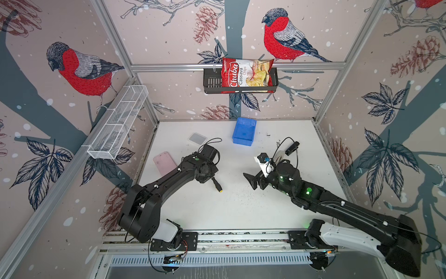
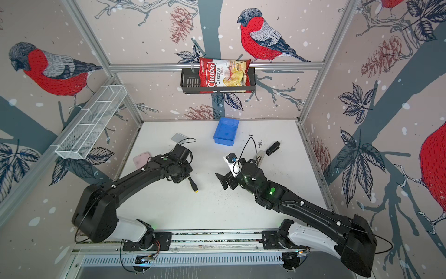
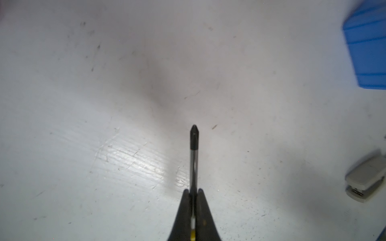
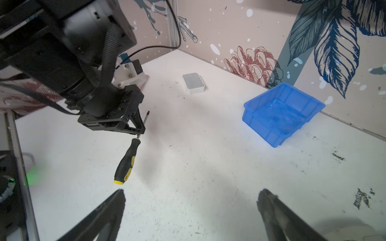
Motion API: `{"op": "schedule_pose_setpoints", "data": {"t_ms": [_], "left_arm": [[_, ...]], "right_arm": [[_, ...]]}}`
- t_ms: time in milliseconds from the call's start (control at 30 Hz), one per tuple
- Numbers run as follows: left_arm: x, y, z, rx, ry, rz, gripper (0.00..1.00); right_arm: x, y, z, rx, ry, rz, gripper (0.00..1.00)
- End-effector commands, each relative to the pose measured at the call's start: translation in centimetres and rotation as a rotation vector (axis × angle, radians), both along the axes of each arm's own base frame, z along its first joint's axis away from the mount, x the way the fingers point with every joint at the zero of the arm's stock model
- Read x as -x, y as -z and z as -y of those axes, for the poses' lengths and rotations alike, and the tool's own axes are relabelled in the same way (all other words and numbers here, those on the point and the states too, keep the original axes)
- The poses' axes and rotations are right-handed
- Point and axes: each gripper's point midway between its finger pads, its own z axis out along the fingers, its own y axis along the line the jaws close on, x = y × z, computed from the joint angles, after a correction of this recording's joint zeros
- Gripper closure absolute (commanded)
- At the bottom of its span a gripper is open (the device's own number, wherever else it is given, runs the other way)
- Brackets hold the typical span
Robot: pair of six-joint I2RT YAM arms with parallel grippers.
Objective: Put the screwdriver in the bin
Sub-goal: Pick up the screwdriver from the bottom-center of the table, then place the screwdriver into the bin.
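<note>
I should next grab the screwdriver by its handle with my right gripper to put the screwdriver in the bin (image 1: 242, 142), because my left gripper is on the screwdriver's stem.
The screwdriver (image 4: 126, 161) has a black-and-yellow handle and a thin dark shaft. My left gripper (image 3: 193, 191) is shut on that shaft, whose dark tip (image 3: 193, 133) sticks out past the fingers. In the right wrist view the handle slants down from the left gripper (image 4: 140, 130), yellow end close to the table. In both top views only the handle (image 1: 216, 184) (image 2: 193, 185) shows beside the left wrist. The blue bin (image 1: 242, 142) (image 2: 224, 141) (image 4: 265, 129) stands empty near the back wall, well apart from the screwdriver. My right gripper (image 4: 192, 192) (image 1: 253, 181) stands open and empty, facing the screwdriver.
A small white box (image 1: 197, 139) and a pink case (image 1: 164, 163) lie left of the bin. A black stapler (image 1: 292, 148) lies behind the right arm. A white mesh tray (image 1: 120, 123) hangs on the left wall. A black basket (image 1: 212, 82) on the back wall holds a chips bag (image 1: 246, 75).
</note>
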Motion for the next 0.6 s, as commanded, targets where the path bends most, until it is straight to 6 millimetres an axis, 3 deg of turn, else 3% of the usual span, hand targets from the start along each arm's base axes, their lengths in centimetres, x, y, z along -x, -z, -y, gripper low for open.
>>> {"op": "schedule_pose_setpoints", "data": {"t_ms": [0,300,400,567], "left_arm": [[-3.0,-4.2,0.9,0.030,0.048,0.194,1.00],[-7.4,-15.0,5.6,0.362,0.141,0.716,1.00],[-7.9,-18.5,7.8,0.463,0.238,0.839,1.00],[-7.7,-22.6,10.2,0.571,0.361,0.955,1.00]], "right_arm": [[-0.4,-2.5,-0.4,-0.165,-0.006,-0.081,0.00],[-1.8,-5.1,-0.4,-0.289,-0.023,-0.177,0.01],[-1.7,-5.8,-0.9,-0.314,-0.092,-0.199,0.01],[-1.5,-7.4,-1.5,-0.399,-0.195,-0.267,0.01]]}}
